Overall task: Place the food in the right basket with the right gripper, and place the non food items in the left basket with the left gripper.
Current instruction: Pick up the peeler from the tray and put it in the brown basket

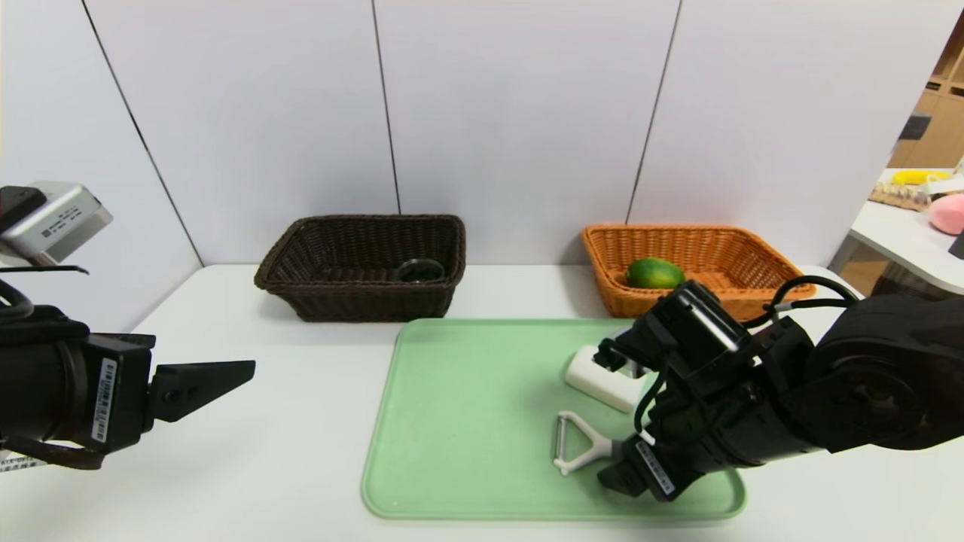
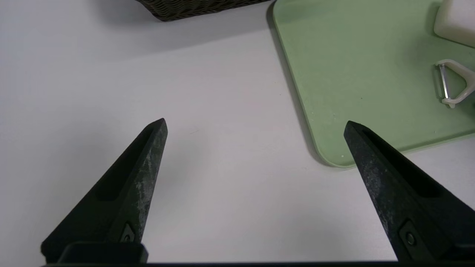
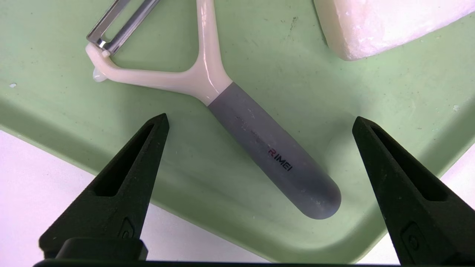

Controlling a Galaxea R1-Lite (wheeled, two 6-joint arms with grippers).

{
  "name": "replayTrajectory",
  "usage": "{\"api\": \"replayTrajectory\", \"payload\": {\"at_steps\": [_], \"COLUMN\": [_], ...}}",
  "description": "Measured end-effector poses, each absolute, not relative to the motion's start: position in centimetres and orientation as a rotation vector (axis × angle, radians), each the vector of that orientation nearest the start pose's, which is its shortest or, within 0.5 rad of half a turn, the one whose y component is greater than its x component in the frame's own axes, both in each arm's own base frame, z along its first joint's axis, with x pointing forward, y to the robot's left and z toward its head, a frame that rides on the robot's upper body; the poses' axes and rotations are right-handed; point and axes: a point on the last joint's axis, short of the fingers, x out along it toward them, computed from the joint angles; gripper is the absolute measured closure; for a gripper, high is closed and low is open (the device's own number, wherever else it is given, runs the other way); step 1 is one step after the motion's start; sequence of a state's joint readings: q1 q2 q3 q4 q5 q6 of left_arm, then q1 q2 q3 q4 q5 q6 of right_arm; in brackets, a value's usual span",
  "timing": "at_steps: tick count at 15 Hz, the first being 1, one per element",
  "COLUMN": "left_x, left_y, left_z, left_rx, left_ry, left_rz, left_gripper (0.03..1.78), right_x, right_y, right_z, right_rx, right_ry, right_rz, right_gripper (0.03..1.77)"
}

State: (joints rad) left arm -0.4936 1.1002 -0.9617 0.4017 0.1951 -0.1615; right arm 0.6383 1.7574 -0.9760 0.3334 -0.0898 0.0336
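Observation:
My right gripper closes on the grey handle (image 3: 274, 159) now: its fingers reach down beside the handle near the green tray (image 3: 200, 155), so closing would catch the handle.
The food, a dark-green fruit (image 1: 654, 273), lies in the right basket (image 1: 678, 229) of orange wicker. A glass cup (image 1: 419, 271) sits in the left basket (image 1: 376, 220), which is dark brown. On the green tray (image 1: 467, 421) lie a white block (image 1: 602, 380) and a white peeler (image 1: 576, 444). My right gripper (image 3: 259, 118) hangs open just above the peeler's grey handle (image 3: 274, 159), one finger on either side, not touching it. My left gripper (image 2: 256, 124) is open and empty over bare table, left of the tray's near corner.
The tray (image 2: 352, 74) takes up the middle of the white table, in front of both baskets. Wall panels close off the back. A separate side table (image 1: 904, 241) with a few items stands at the far right.

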Motion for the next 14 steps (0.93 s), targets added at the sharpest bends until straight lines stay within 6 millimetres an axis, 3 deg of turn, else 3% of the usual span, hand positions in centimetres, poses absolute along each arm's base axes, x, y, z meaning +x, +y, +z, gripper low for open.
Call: {"api": "replayTrajectory", "payload": {"at_steps": [5, 9, 12, 14], "left_x": [12.16, 12.13, 11.91, 11.66], "left_y": [-6.05, -6.03, -5.87, -5.67], "left_z": [26.54, 26.62, 26.91, 27.08], "left_rx": [0.028, 0.026, 0.021, 0.015], "left_ry": [0.533, 0.529, 0.514, 0.503], "left_rz": [-0.249, -0.249, -0.246, -0.241], "left_gripper": [0.12, 0.12, 0.12, 0.12], "right_x": [22.53, 22.61, 22.62, 22.59], "right_y": [16.45, 16.51, 16.52, 16.44], "right_z": [13.31, 13.21, 13.16, 13.17], "right_rx": [-0.373, -0.372, -0.368, -0.365], "right_ry": [1.062, 1.065, 1.069, 1.073], "right_rz": [0.471, 0.47, 0.466, 0.464], "right_gripper": [0.1, 0.71, 1.02, 1.53]}}
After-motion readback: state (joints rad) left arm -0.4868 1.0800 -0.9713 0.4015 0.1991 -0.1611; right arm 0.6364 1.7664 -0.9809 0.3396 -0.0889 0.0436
